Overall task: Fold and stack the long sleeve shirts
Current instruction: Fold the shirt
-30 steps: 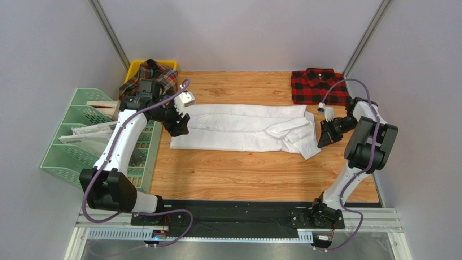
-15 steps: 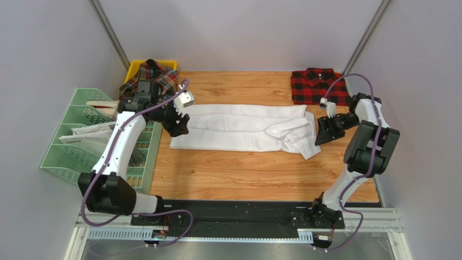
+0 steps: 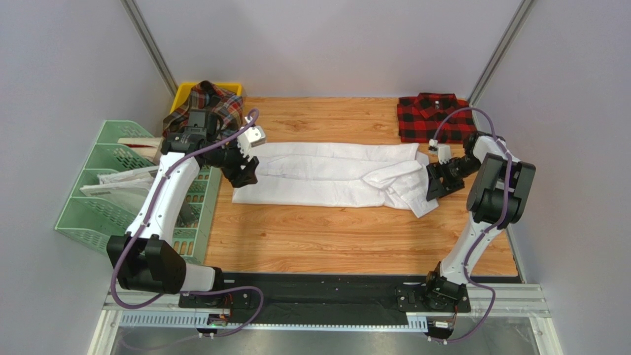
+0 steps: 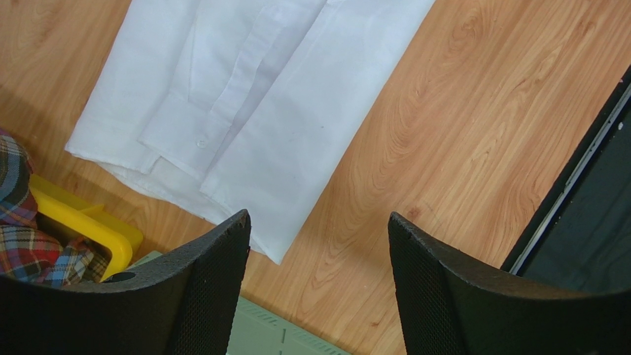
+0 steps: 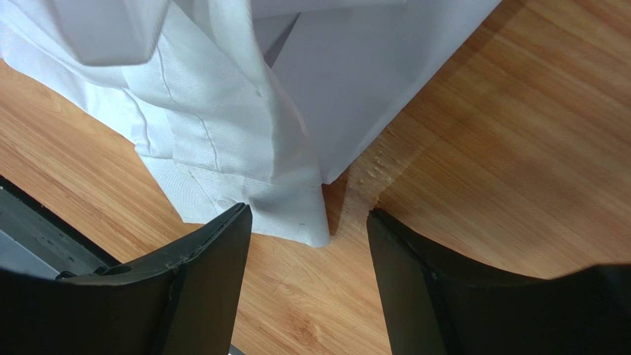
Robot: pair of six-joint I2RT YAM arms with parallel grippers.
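The right gripper grabs the cuff corner of the white shirt's bunched sleeve next, which leaves the cuff free for the left gripper handover and folding.
The large white shirt lies flat across the middle of the wooden table, folded lengthwise, with a bunched sleeve at its right end. My left gripper hovers open over its near-left corner; nothing is between the fingers. My right gripper is open just above the shirt's right end, and a cuff corner lies below the gap. The red-and-black checked shirt rests folded at the back right. The tartan shirt is heaped in a yellow bin.
The yellow bin stands at the back left corner, its rim close to my left fingers. A green file rack holding paper sheets runs along the table's left edge. A black rail borders the near edge.
My right gripper went from shut to open and shifted left toward the white shirt's right end. The left arm has hardly moved and stays open.
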